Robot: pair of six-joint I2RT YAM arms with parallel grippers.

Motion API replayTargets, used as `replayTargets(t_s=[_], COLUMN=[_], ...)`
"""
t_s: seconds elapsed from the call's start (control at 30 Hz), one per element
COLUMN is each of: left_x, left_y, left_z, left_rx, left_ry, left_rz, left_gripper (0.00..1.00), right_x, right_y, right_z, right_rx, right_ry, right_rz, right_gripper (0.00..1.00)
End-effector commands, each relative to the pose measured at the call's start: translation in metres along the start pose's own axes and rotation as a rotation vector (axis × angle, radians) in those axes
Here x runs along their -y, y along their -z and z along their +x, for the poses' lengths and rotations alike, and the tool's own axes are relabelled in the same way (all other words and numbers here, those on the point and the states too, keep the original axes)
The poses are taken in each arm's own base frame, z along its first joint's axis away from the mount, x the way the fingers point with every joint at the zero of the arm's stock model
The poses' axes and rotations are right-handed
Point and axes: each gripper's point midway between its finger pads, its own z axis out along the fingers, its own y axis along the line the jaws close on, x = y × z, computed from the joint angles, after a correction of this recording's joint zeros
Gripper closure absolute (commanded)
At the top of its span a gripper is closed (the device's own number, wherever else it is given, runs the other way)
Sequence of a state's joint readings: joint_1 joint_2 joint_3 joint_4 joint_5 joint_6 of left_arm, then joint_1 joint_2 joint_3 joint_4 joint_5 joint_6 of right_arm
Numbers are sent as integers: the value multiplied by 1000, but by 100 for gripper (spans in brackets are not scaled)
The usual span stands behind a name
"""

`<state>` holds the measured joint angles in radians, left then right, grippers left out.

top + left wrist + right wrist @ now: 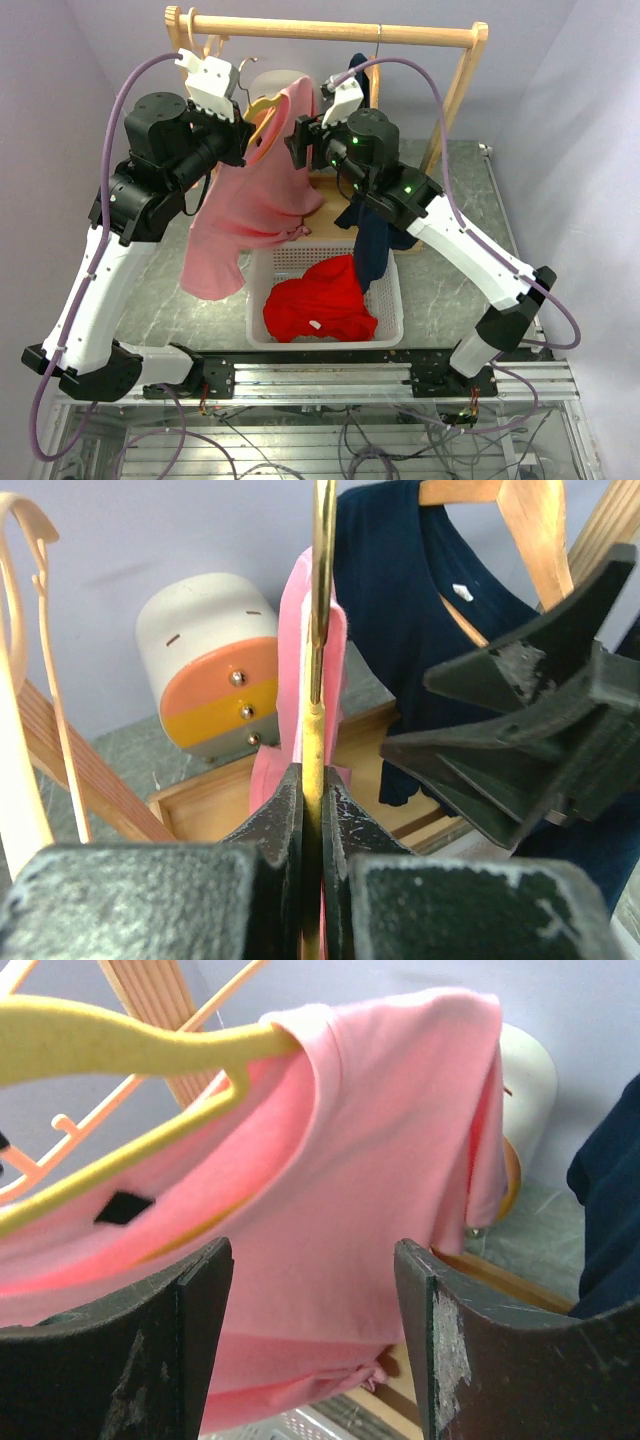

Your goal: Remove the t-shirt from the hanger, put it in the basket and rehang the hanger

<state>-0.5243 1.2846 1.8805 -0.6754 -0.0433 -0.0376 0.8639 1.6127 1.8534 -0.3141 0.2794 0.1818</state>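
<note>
I should next grab the t-shirt's shoulder cloth beyond the hanger's arm [297, 106] with my right gripper, to pull the pink t-shirt [255, 200] off the hanger.
A pink t-shirt [255, 200] hangs from a yellow hanger [263, 107] held in the air in front of the wooden rack. One shoulder is still on the hanger's arm [120, 1040], and the rest droops down [350, 1190]. My left gripper [245, 128] is shut on the hanger, which shows edge-on between the jaws [318, 730], with pink cloth [325, 630] behind it. My right gripper [298, 142] is open and empty, with its jaws pointing at the shirt, just short of it.
The wooden rack rail [330, 30] runs across the back, with a navy shirt [372, 240] on a wooden hanger at the right. A white basket [395, 300] below holds a red shirt [320, 300]. An empty peach hanger [20, 630] and a white, orange and yellow canister [215, 670] are behind.
</note>
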Motion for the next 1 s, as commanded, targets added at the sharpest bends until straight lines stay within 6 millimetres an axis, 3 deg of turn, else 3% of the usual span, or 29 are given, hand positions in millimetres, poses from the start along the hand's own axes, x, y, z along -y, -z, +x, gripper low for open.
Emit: replayTargets(t_s=[0.0,0.4,0.57,0.97], left_x=[7,16,15,15], left_y=[7,14,18,31], left_z=[-4,-5,-2,-1], left_rx=[14,11,1,-8], left_ry=[28,39,28,19], left_rz=[39,90,88,91], left_gripper=[93,93,93,93], right_x=[-8,-5,10,45], right_y=[-11,-38,-48,-53], right_z=[-29,-17,-9,-3], right_rx=[98,98,87,105], right_ry=[-5,-3,-13,-20], right_rz=[-44,-1,77,214], right_gripper=[36,39,42,52])
